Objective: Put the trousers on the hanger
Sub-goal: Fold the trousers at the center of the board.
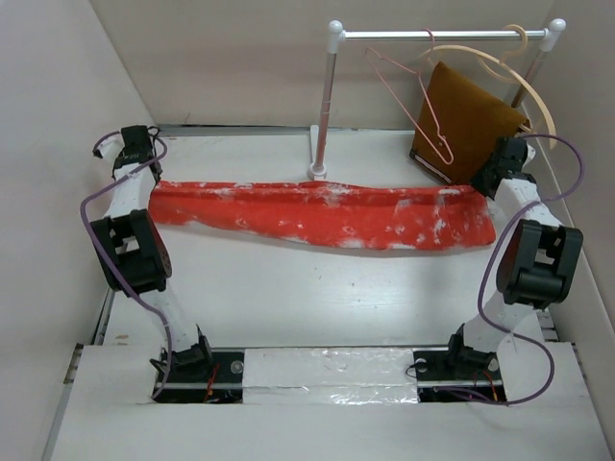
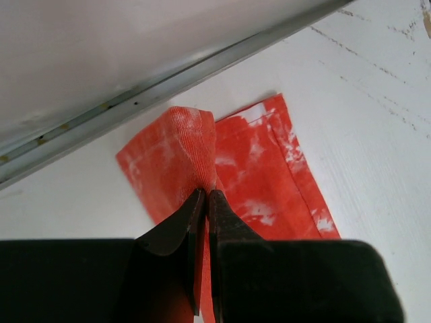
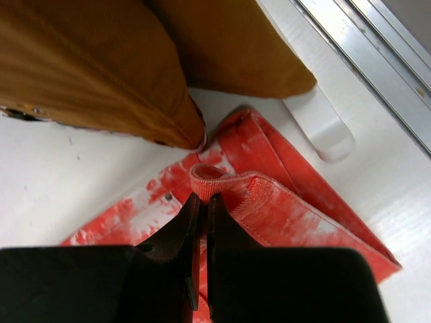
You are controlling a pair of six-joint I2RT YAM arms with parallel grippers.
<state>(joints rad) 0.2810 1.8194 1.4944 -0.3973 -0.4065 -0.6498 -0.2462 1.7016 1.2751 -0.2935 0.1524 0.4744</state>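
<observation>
I should keep my right gripper closed for now and first lower it about 5 cm and move it about 4 cm outward, then let go of the waistband. The waistband would drop short if I let go now, because the back edge of the lower layer is still uncovered beyond the pinched waistband.
The orange-red trousers (image 1: pixel 327 213), mottled white, stretch across the table between both arms. My left gripper (image 1: pixel 144 173) is shut on a pinched fold of the leg end (image 2: pixel 195 158), seen in the left wrist view with my left gripper (image 2: pixel 206 195) near the left wall. My right gripper (image 1: pixel 495 182) is shut on the waistband (image 3: pixel 222 180); in its wrist view my right gripper (image 3: pixel 202 198) pinches a fold of it. The thin pink wire hanger (image 1: pixel 415 108) hangs on the rail at the back right, apart from the trousers.
A white rack (image 1: pixel 327 106) with a rail stands at the back. A brown folded cloth (image 1: pixel 469 120) hangs on a pale wooden hanger (image 1: pixel 519 82) just above my right gripper; it also fills the top of the right wrist view (image 3: pixel 101 67). Walls close the left and back.
</observation>
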